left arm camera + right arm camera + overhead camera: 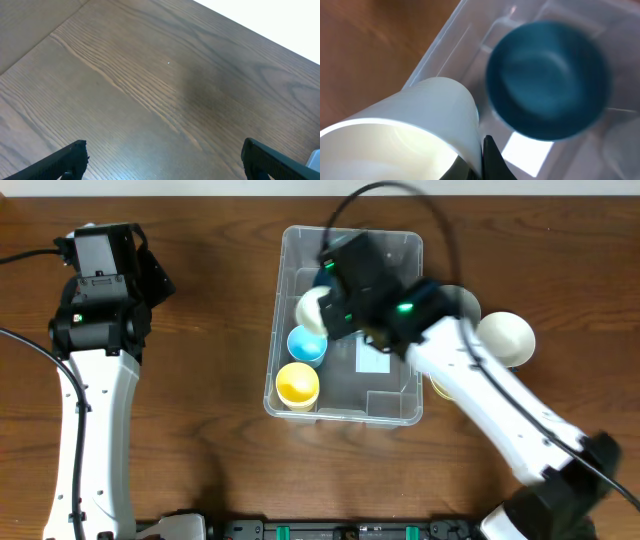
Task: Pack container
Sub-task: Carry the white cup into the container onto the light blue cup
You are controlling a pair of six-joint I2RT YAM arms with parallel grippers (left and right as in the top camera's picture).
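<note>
I need to lower the white cup into the light blue cup before my right gripper lets go, because the white cup is still held well above the light blue cup.
The clear plastic container (pixel 283 330) stands at the table's middle, with a white label (pixel 373 358) on its bottom. A yellow cup (pixel 297 384) and a light blue cup (pixel 306 345) stand inside it at the left. My right gripper (pixel 335 305) is shut on the rim of a white cup (pixel 311 310) and holds it above the container's far left part. In the right wrist view the white cup (pixel 420 125) is pinched at its wall, with a dark blue bowl (pixel 547 80) in the container (pixel 445 55) below. My left gripper (pixel 165 150) is open over bare wood.
A white bowl (pixel 506 336) sits on the table right of the container. Another pale bowl (pixel 458 300) and a yellow item (pixel 440 387) lie partly hidden under my right arm. My left arm (pixel 100 290) is at the far left.
</note>
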